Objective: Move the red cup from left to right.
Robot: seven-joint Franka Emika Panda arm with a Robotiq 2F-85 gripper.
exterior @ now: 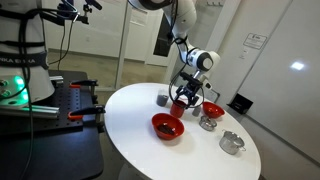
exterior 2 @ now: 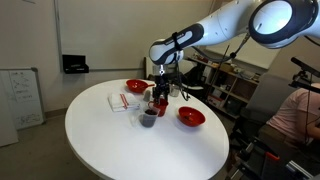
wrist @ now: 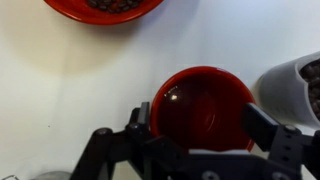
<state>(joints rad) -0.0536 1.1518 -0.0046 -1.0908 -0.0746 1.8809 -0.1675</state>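
Observation:
I should close my gripper on the cup, because its open fingers reach the red cup's rim (exterior: 178, 105) (wrist: 202, 112) and the cup's side is between them.
The red cup (wrist: 203, 108) stands on the round white table (exterior 2: 120, 145). I look straight down into it in the wrist view. It also shows in both exterior views (exterior: 181, 107) (exterior 2: 160, 106), partly hidden by the gripper. My gripper (wrist: 203, 122) is lowered over the cup with one jaw on each side of it. The jaws are spread wide and sit close to the cup's walls, and the cup rests on the table. The gripper also shows in both exterior views (exterior: 184, 96) (exterior 2: 160, 92).
Two wide red bowls (exterior: 167, 126) (exterior: 211, 109) flank the cup and also show in an exterior view (exterior 2: 190, 117) (exterior 2: 136, 87). A small grey cup (exterior: 163, 99) stands close by. Metal pots (exterior: 231, 142) (exterior: 208, 123) sit near the table edge. A pale cup (wrist: 296, 85) is right beside one jaw.

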